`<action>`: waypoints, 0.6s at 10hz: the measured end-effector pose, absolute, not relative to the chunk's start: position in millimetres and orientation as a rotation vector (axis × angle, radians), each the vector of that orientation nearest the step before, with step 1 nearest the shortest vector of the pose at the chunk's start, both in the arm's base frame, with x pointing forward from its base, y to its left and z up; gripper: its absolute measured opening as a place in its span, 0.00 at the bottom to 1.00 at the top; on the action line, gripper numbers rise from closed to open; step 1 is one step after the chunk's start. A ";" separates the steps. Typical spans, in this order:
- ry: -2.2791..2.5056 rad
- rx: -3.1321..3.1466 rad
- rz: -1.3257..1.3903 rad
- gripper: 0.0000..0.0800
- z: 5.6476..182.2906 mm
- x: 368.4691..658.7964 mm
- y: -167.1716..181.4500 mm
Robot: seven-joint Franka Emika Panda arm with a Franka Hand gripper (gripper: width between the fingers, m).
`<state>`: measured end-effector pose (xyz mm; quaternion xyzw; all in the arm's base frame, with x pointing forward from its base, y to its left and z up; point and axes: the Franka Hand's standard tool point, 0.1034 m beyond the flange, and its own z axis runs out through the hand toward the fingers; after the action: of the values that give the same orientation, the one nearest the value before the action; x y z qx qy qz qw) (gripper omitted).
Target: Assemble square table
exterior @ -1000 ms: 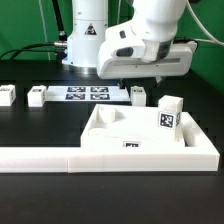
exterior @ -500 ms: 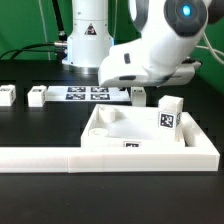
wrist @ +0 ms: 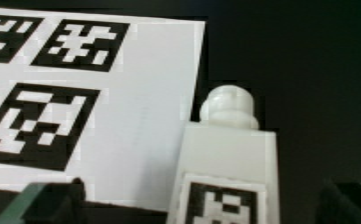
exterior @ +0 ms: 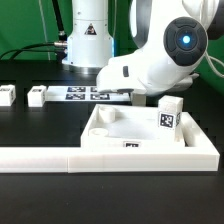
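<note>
I should close my gripper on the tagged part of the white leg (wrist: 223, 195) now. It is between my dark fingertips in the wrist view, so my gripper would hold it.
The white square tabletop (exterior: 125, 132) lies inside the long white barrier, with one tagged leg (exterior: 170, 115) standing upright in its near corner on the exterior view's right. Two loose legs (exterior: 37, 96) (exterior: 6, 95) lie at the exterior view's left. Another leg (wrist: 221, 165) lies beside the marker board (wrist: 106, 100), its peg end pointing away from the wrist. My gripper (wrist: 198, 205) is open, with a dark fingertip (wrist: 49, 200) on each side of this leg, not touching it. In the exterior view the arm (exterior: 160, 60) hides the gripper and most of that leg.
The L-shaped white barrier (exterior: 60, 158) runs along the front of the black table. The robot base (exterior: 88, 45) stands behind the marker board (exterior: 85, 94). A green backdrop lies beyond.
The arm has swung and dropped lower over the leg beside the marker board, now hiding it in the exterior view. The parts have not moved.
</note>
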<state>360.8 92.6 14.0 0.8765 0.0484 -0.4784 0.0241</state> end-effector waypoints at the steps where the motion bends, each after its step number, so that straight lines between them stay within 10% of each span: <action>1: 0.146 2.717 -1.474 0.81 12.5 361.0 91.6; 5: 0.142 2.738 -1.432 0.81 5.0 361.5 89.9; 6: 0.141 2.738 -1.433 0.66 4.9 361.5 89.6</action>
<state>361.5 89.6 4.9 0.8849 0.0455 -0.4629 0.0239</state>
